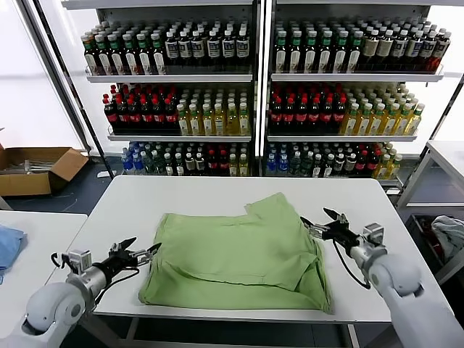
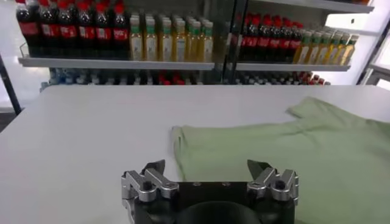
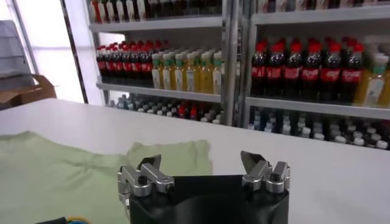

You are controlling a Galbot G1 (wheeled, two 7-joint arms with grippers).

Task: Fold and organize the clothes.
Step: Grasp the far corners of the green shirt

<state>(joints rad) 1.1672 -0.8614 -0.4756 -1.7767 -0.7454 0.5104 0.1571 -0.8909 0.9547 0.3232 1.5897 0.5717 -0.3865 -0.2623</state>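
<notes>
The right gripper takes hold of the light green shirt by its sleeve point(image 1: 272, 208) next, to fold the shirt neatly.
One light green shirt point(image 1: 239, 250) lies plain side up on the white table point(image 1: 130, 199), with a fold across its near half and a sleeve point(image 1: 272, 206) pointing to the far right. My left gripper point(image 1: 143, 246) is open just off the shirt's near left edge and holds nothing. At the shirt's right edge, my right gripper point(image 1: 316, 216) is open and empty too. The left wrist view has the left gripper point(image 2: 206, 164) spread wide before the shirt point(image 2: 274, 146). In the right wrist view the right gripper point(image 3: 201, 158) stands wide above the shirt point(image 3: 61, 164) and its sleeve.
Shelves of bottles point(image 1: 246, 94) stand behind the table. A cardboard box point(image 1: 36, 168) sits on the floor at far left. A blue cloth point(image 1: 7, 246) lies on a side table at left. A pale grey-blue bundle point(image 1: 448, 233) rests at right, under another table point(image 1: 446, 156).
</notes>
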